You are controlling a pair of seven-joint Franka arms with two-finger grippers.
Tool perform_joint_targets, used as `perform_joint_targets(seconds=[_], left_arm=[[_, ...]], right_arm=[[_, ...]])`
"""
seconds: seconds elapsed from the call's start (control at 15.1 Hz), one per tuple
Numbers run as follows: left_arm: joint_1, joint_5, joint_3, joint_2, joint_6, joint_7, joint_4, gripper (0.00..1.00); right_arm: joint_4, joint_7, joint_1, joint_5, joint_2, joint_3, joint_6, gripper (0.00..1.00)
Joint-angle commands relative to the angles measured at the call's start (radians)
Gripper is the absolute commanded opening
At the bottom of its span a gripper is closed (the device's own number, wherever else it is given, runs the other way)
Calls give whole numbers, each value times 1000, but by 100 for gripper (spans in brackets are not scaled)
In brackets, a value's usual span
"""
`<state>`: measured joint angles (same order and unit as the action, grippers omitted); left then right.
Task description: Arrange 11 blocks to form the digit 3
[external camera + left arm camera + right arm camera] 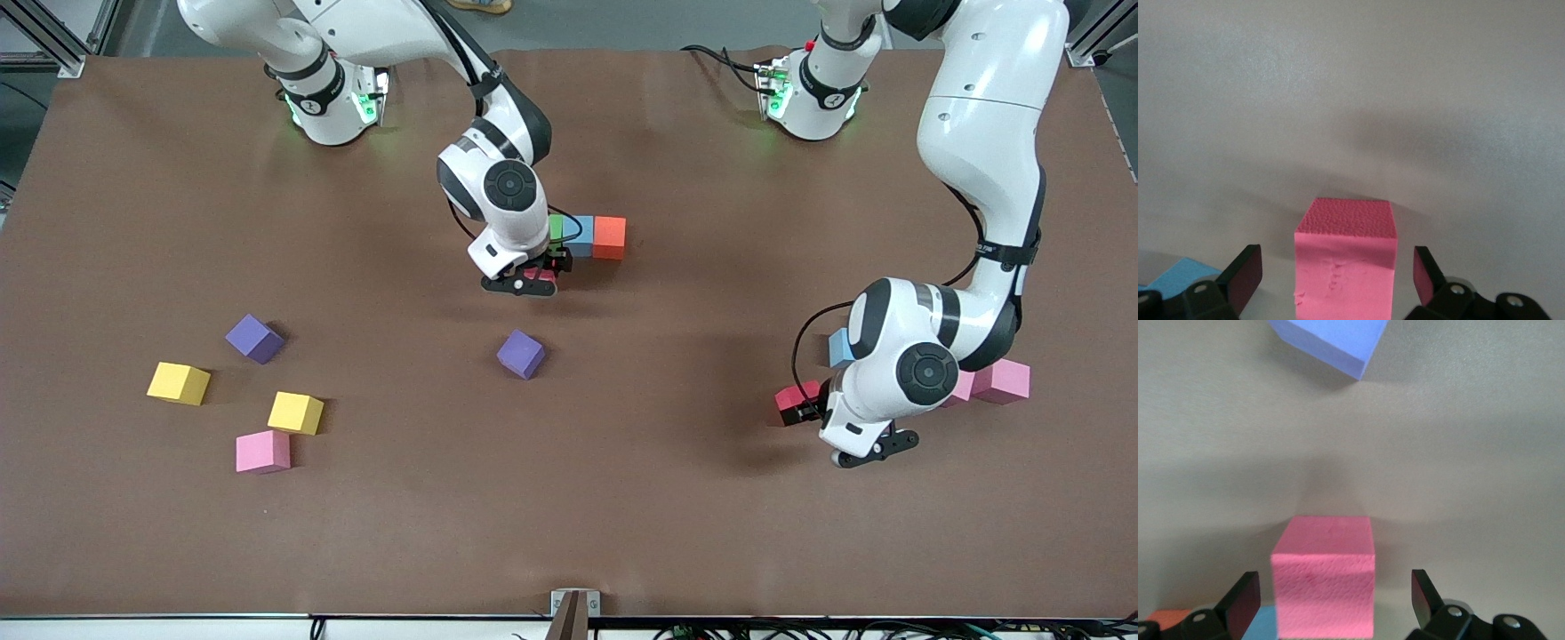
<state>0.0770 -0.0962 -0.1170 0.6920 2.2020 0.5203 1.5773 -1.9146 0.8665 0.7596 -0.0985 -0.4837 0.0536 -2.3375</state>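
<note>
Next, the left gripper grabs the red block by its opposite sides, to extend the digit 3 near the orange block [609, 238].
A row of blocks, green [556, 226], light blue [580, 236] and orange [610, 237], lies mid-table. Touching it, nearer the front camera, a red block [540, 276] [1325, 583] rests on the table. My right gripper [540, 279] [1333, 587] is open around it, with a gap at each finger. Toward the left arm's end, a second red block [793, 396] [1346, 263] sits between the open fingers of my left gripper [803, 406] [1336, 263], untouched. Beside it lie a light blue block [840, 347] [1181, 277] and a pink block [1003, 380].
Loose blocks lie toward the right arm's end: purple [255, 339], yellow [179, 383], yellow [296, 412] and pink [262, 452]. Another purple block [521, 354] [1331, 343] sits mid-table, nearer the front camera than the row. A second pink block [962, 388] is half hidden under the left arm.
</note>
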Motion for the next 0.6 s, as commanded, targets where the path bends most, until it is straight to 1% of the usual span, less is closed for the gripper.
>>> perform_joint_targets(seconds=[0.0,0.13,0.27,0.33,0.47,0.53], left_arm=[[0,-19,0,23,18,17,-20,100],[0,-17,0,23,18,21,-20,100],[0,-16,0,26,19,21,-20,100],[0,-16,0,30,19,21,-20,100],[-2,-14,0,35,39,21,-19,99],[-2,-14,0,37,53,21,-16,94]], right_arm=[[-14,11,-22,-36,42,20,17,100],[-14,11,-49,-37,65,20,26,100],[-11,-12,-94,-35,98,20,75,100],[-3,-67,-124,-35,118,19,117,100],[15,-237,-208,-35,142,14,220,100],[31,-333,-259,-35,143,14,260,100]])
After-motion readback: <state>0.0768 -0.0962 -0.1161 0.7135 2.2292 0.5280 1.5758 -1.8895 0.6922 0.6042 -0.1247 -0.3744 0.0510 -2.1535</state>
